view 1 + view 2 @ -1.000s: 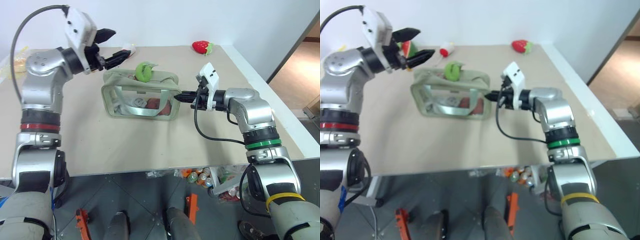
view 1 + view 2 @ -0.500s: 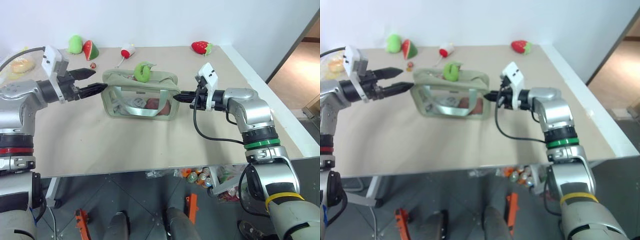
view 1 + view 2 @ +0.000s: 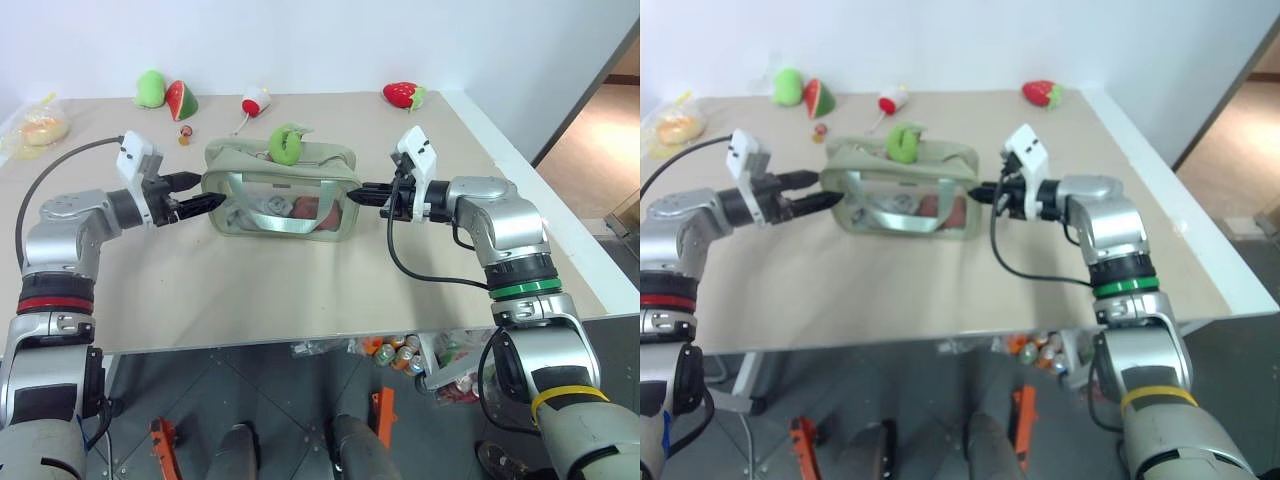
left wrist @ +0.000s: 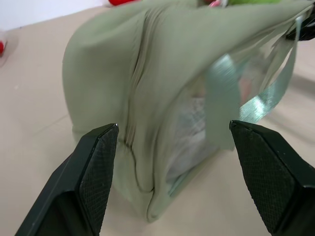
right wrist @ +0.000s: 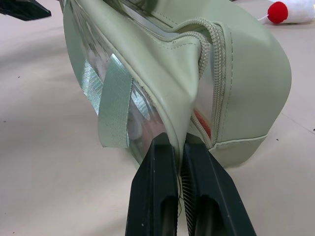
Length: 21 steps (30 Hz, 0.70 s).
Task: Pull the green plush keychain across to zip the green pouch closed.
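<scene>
My left gripper pinches the fabric by the pouch's front corner edge (image 4: 160, 150) next, which stands out as a fold. The pouch's soft end panel spreads wide and slack.
The green pouch (image 3: 250, 160) stands on the table, its top zipper partly open. The green plush keychain (image 3: 287, 142) rests on the pouch's top, towards the right of its middle. My left gripper (image 3: 208, 190) is level at the pouch's left end, open. In the left wrist view its fingertips (image 4: 106, 137) stand wide on either side of that end of the pouch (image 4: 108, 64). My right gripper (image 3: 360, 192) is at the right end, shut on the pouch's fabric edge (image 5: 172, 98) beside the zipper.
Along the far side of the table (image 3: 300, 280) lie a strawberry plush (image 3: 403, 94), a white and red toy (image 3: 256, 102), a watermelon slice (image 3: 181, 99) and a loose green plush (image 3: 151, 87). A clear bag with a bun (image 3: 42, 128) lies far left.
My left arm has come down from above the pouch to its left end, its gripper staying open. The right gripper has kept its pinch on the right end.
</scene>
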Available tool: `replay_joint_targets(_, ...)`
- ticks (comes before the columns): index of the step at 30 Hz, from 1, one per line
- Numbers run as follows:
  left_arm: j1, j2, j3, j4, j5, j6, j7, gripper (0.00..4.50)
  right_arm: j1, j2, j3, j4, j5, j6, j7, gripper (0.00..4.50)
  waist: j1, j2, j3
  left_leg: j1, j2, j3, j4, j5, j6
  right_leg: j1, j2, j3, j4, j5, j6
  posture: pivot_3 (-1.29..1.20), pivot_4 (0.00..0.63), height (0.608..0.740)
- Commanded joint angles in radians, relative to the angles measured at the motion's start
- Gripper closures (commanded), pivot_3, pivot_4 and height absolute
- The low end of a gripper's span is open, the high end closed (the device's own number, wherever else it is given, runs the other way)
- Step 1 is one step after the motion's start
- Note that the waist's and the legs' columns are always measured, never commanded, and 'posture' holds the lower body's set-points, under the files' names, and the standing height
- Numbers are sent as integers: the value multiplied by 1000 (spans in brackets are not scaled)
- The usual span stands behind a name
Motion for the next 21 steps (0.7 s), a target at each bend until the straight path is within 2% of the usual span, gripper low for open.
replay_joint_targets(1,-42,-11,16,14,7,-47,17,1290,1,-9,-6,-33,8,6,-1,4500,1,0,0,0,0,0,0,0,0,0,0,0,0,0,0,0,150,739)
replay_joint_targets(5,-52,-23,28,14,-9,-34,16,2495,1,-9,-5,-34,8,8,0,4500,1,0,0,0,0,0,0,0,0,0,0,0,0,0,0,0,150,739)
replay_joint_targets(9,-49,-25,31,-5,-18,-18,11,3961,0,-10,-4,-34,8,8,1,4500,1,0,0,0,0,0,0,0,0,0,0,0,0,0,0,0,150,739)
replay_joint_targets(11,-46,-25,33,-13,-22,-10,7,4462,-1,-9,-4,-31,8,7,2,4500,1,0,0,0,0,0,0,0,0,0,0,0,0,0,0,0,150,739)
replay_joint_targets(18,-23,-20,36,-71,-32,39,9,4462,-1,-1,-7,-25,12,-8,5,4500,1,0,0,0,0,0,0,0,0,0,0,0,0,0,0,0,150,739)
replay_joint_targets(21,4,-24,40,-100,-34,46,15,4500,17,-3,-13,-66,38,4,30,3529,2,0,0,0,0,0,0,0,0,0,0,0,0,0,0,0,150,739)
